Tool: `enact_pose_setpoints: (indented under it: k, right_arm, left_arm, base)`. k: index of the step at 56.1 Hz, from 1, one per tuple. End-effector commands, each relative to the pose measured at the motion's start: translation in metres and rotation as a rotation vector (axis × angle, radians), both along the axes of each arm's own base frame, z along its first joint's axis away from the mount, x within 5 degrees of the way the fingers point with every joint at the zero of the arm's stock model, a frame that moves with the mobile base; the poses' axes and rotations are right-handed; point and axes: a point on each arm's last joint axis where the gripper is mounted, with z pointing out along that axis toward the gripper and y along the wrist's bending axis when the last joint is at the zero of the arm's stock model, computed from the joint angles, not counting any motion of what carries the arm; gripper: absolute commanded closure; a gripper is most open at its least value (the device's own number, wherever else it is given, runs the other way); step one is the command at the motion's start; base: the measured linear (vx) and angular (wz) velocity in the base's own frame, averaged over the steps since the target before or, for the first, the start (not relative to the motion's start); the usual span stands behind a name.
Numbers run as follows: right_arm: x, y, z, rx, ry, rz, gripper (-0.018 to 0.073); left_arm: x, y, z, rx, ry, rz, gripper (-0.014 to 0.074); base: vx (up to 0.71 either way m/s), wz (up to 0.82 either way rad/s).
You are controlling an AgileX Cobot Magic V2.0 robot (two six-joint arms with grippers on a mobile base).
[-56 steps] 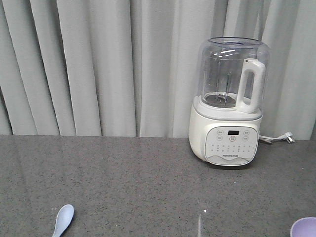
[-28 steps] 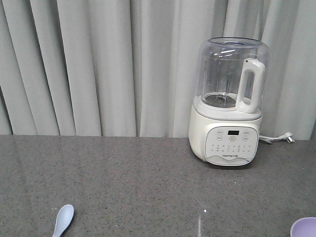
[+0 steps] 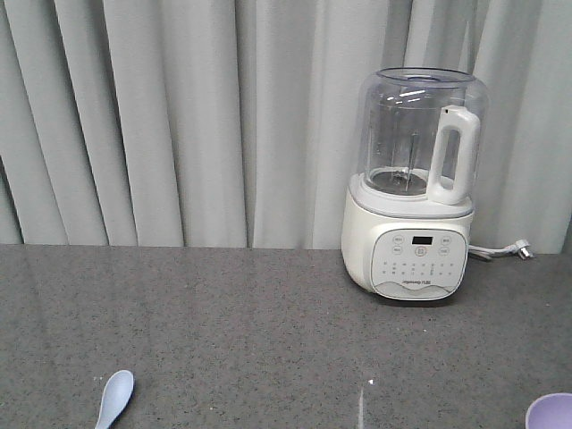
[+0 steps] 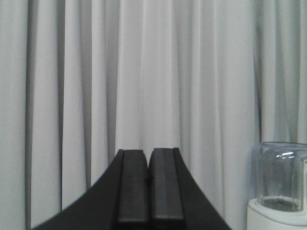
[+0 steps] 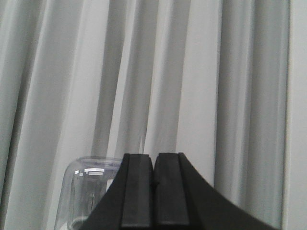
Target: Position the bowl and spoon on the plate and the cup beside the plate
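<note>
The white spoon's rounded head (image 3: 119, 388) needs to stay free to rest in the bowl, so my left gripper should pick up the white spoon by its handle (image 3: 103, 423) next.
The white spoon (image 3: 114, 398) lies on the grey counter at the bottom left of the front view, its handle cut by the frame edge. A sliver of the lavender bowl (image 3: 550, 412) shows at the bottom right corner. The plate and the cup are out of view. My left gripper (image 4: 148, 158) is shut with nothing between its black fingers, raised and facing the curtain. The right gripper (image 5: 154, 160) is also shut and empty, pointing at the curtain above the blender jar. Neither gripper appears in the front view.
A white blender (image 3: 416, 188) with a clear jar stands at the back right of the grey counter (image 3: 250, 331), its cord (image 3: 505, 251) trailing right. A grey pleated curtain (image 3: 179, 116) hangs behind the counter.
The bowl's visible sliver at the bottom right stays in place between frames. Spoon and blender stay in place.
</note>
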Motion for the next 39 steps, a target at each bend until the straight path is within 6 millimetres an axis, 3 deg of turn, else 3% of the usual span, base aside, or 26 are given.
enact_pose_setpoints:
  k: [1, 4, 11, 17, 22, 27, 34, 39]
  right_arm:
    - [0.025, -0.002, 0.014, 0.033, 0.057, 0.016, 0.0568]
    - [0.042, -0.002, 0.007, 0.077, 0.128, 0.035, 0.0568]
    - [0.056, -0.002, -0.001, 0.134, 0.203, 0.060, 0.0566]
    - [0.056, -0.003, 0.000, 0.118, 0.198, 0.053, 0.0545]
    - [0.056, -0.003, -0.001, 0.118, 0.205, 0.053, 0.0491]
    - [0.056, -0.003, -0.001, 0.118, 0.207, 0.053, 0.0377]
    - [0.056, -0.003, -0.001, 0.118, 0.206, 0.053, 0.0096]
    - [0.056, -0.003, 0.001, 0.117, 0.191, 0.052, -0.0060]
  left_arm:
    - [0.028, -0.004, 0.025, -0.001, 0.005, -0.001, 0.0603]
    - [0.048, -0.008, 0.027, -0.002, 0.048, -0.004, 0.0603]
    - [0.077, -0.012, 0.017, 0.008, 0.120, -0.004, 0.0599]
    - [0.082, -0.013, 0.014, 0.014, 0.148, -0.004, 0.0568]
    - [0.082, -0.013, 0.014, 0.018, 0.146, -0.003, 0.0491]
    - [0.082, -0.013, 0.014, 0.021, 0.145, -0.002, 0.0372]
    - [0.082, -0.013, 0.014, 0.021, 0.146, -0.002, 0.0120]
    - [0.082, -0.013, 0.013, -0.037, 0.166, -0.021, 0.0004]
  base:
    - [0.00, 0.00]
    - [0.00, 0.00]
    - [0.00, 0.00]
    - [0.00, 0.00]
    - [0.00, 0.00]
    - [0.00, 0.00]
    - [0.00, 0.00]
    - [0.00, 0.00]
